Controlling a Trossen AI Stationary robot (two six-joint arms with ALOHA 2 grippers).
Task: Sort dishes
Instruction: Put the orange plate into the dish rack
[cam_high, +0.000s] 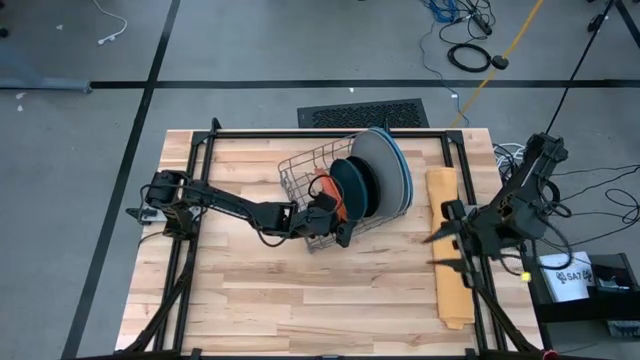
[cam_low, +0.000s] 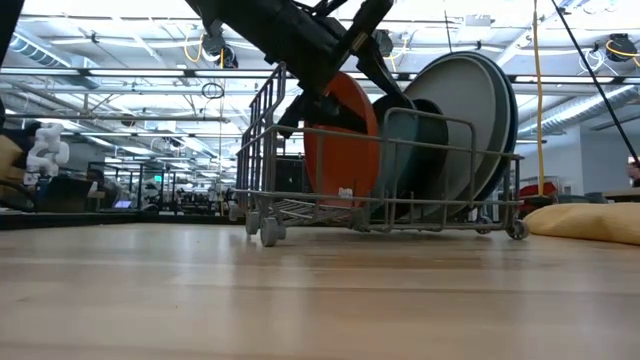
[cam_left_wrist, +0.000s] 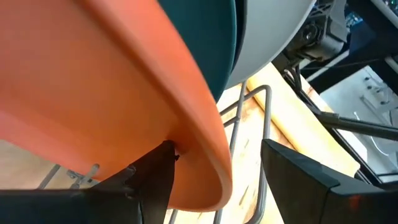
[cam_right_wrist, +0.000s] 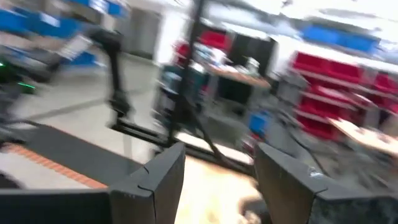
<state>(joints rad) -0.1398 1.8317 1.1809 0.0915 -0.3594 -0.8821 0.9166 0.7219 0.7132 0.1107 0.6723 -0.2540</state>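
My right gripper closes next, while still away from the teal dish (cam_high: 338, 167), and then should reach over the grey wire rack (cam_high: 300, 170) with its fingers shut.
A grey wire rack (cam_high: 300, 170) stands mid-table with plates upright on edge in it: an orange one (cam_high: 325, 190) at the left, a teal one (cam_high: 355, 185), a grey one (cam_high: 378, 160) and a blue rim (cam_high: 403, 175) behind it. In the low view the orange plate (cam_low: 340, 150) stands to the left of the teal (cam_low: 425, 140) and grey (cam_low: 465, 100) plates. My left gripper (cam_high: 335, 220) is open at the rack's near side, its fingers on either side of the orange plate's rim (cam_left_wrist: 211, 180). My right gripper (cam_high: 445, 240) is open and empty over the yellow cloth (cam_high: 445, 250). My left gripper has one fingertip (cam_left_wrist: 158, 174) against the orange plate's face (cam_left_wrist: 180, 140), close to the rim. The other finger (cam_left_wrist: 305, 174) stands apart from the plate on its other side. The fingers come slanting down from the table's left. The plate stands on edge in the rack.
The folded yellow cloth lies along the table's right side, and shows in the low view (cam_low: 585, 220). Black frame rails (cam_high: 190, 180) run along the table's left, right and far edges. Bare wood lies in front of the rack (cam_high: 300, 300).
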